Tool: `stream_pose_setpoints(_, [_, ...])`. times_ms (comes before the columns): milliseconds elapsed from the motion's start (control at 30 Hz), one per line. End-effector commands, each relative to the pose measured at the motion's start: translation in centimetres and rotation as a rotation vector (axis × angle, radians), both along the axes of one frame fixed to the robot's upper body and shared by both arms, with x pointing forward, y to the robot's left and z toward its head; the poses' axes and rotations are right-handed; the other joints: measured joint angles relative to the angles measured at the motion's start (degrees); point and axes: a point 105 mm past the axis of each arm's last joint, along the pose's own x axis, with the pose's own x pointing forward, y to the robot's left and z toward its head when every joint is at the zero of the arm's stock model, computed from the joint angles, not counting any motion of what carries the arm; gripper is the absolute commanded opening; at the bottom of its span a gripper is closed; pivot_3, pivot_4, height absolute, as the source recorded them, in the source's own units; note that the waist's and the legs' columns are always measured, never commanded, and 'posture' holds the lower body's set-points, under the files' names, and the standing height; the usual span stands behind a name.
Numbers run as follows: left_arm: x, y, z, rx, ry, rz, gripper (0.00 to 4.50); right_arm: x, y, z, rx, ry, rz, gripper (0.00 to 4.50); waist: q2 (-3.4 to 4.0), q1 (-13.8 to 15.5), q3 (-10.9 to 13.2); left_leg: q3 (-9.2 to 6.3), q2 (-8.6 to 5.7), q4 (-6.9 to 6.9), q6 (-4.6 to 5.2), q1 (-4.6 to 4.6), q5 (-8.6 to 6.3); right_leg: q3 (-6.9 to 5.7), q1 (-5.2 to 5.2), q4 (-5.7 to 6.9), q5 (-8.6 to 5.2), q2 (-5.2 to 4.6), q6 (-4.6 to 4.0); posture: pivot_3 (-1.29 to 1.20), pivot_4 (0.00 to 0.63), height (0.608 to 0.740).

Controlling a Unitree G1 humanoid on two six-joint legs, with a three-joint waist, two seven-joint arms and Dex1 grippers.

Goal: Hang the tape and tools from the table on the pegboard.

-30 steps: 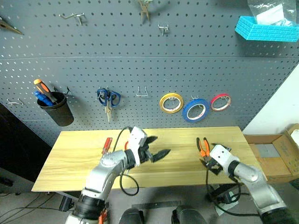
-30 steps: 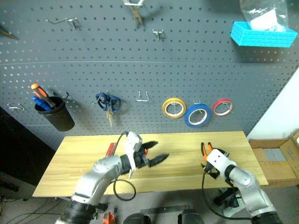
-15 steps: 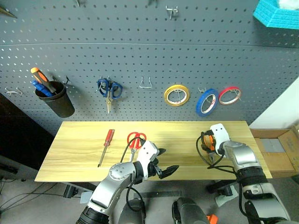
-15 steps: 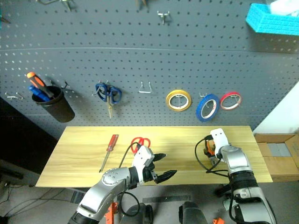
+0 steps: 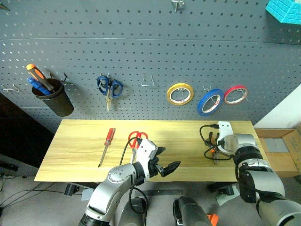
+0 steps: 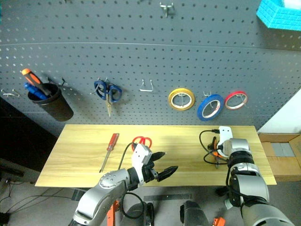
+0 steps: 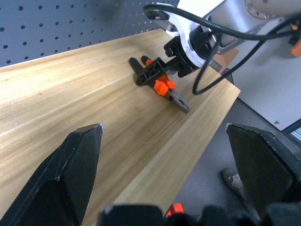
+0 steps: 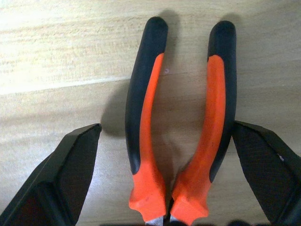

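My fingers are beside the orange-and-black handles of the pliers at the tabletop in the right wrist view. My right gripper should close on the pliers.
The orange-and-black pliers [image 8: 178,122] lie flat near the right end of the wood table [image 5: 80,141]. My right gripper [image 8: 164,129] points down over their handles, open, with one finger either side and no grip. On the left half of the table lie the red-handled scissors [image 5: 136,137] and the slim red screwdriver [image 5: 107,146]. My left gripper [image 5: 168,157] hovers open and empty near the front edge, right of the scissors. The blue tape [image 5: 210,102] hangs on a hook of the grey pegboard [image 5: 141,47].
On the pegboard hang a black cup [image 5: 52,97] holding an orange-and-black screwdriver, blue scissors [image 5: 109,87], a yellow roll [image 5: 179,93], a red roll [image 5: 235,94] and a bare hook [image 5: 148,81]. A cardboard box [image 5: 277,150] stands right of the table.
The camera has tilted down. My right gripper swung forward from beside the pliers, rolled, and now straddles their handles. My left gripper drew back a little, uncovering the red scissors.
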Motion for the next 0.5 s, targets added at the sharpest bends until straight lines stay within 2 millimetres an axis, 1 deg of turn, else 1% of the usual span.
stream_pose_setpoints(33, [-0.3, -0.2, 1.2, -0.024, -0.039, -0.014, 4.50, -0.4, -0.6, -0.6, 0.025, 0.014, -0.041, 4.30, -0.02, 0.04, 0.01, -0.01, 0.00, 0.00, 0.00, 0.00, 0.00, -0.01, 0.01, -0.02, 0.00, 0.00, 0.00, 0.18, 0.245, 0.740])
stream_pose_setpoints(133, [-0.3, -0.1, 1.3, -0.026, -0.039, -0.018, 4.50, -0.4, -1.0, -0.6, 0.014, 0.014, -0.041, 3.65, -0.03, 0.07, 0.02, -0.01, 0.00, 0.00, 0.00, -0.01, 0.00, -0.02, 0.01, -0.02, 0.00, -0.01, 0.00, 0.18, 0.244, 0.740])
stream_pose_setpoints(200, [-0.1, 0.0, 1.4, -0.037, -0.037, -0.009, 4.50, -0.6, -1.4, -0.8, -0.002, 0.022, -0.043, 2.92, -0.02, 0.05, 0.02, -0.01, 0.00, -0.01, 0.00, 0.00, 0.00, -0.01, 0.01, -0.02, 0.00, -0.01, 0.00, 0.17, 0.241, 0.740])
stream_pose_setpoints(233, [0.0, -0.1, 1.4, -0.041, -0.037, -0.009, 4.50, -0.7, -1.6, -0.8, -0.009, 0.025, -0.045, 2.74, -0.02, 0.05, 0.02, -0.01, 0.00, -0.02, 0.00, 0.00, 0.00, -0.01, 0.01, -0.02, 0.00, -0.01, 0.01, 0.17, 0.237, 0.740])
stream_pose_setpoints(367, [0.1, -0.3, 1.4, -0.042, -0.041, -0.022, 4.50, -0.8, -1.8, -0.8, -0.032, 0.018, -0.024, 2.73, -0.03, 0.05, 0.02, -0.03, 0.00, -0.03, -0.01, -0.02, 0.00, -0.03, 0.01, -0.04, -0.01, -0.01, 0.01, 0.16, 0.235, 0.740])
stream_pose_setpoints(433, [0.2, -0.4, 1.3, -0.038, -0.046, -0.030, 4.50, -0.5, -1.9, -0.5, -0.077, -0.015, 0.026, 2.73, -0.02, 0.05, 0.02, -0.04, 0.00, -0.03, -0.01, -0.02, -0.01, -0.04, 0.01, -0.06, -0.01, -0.02, 0.01, 0.15, 0.229, 0.740])
stream_pose_setpoints(500, [0.3, -0.1, 1.8, -0.042, -0.061, -0.025, 4.50, -0.2, -1.9, 0.6, -0.150, -0.103, 0.132, 2.73, -0.02, 0.05, 0.01, -0.03, 0.00, -0.05, -0.01, -0.03, -0.01, -0.04, 0.01, -0.08, -0.01, -0.02, 0.02, 0.15, 0.217, 0.740])
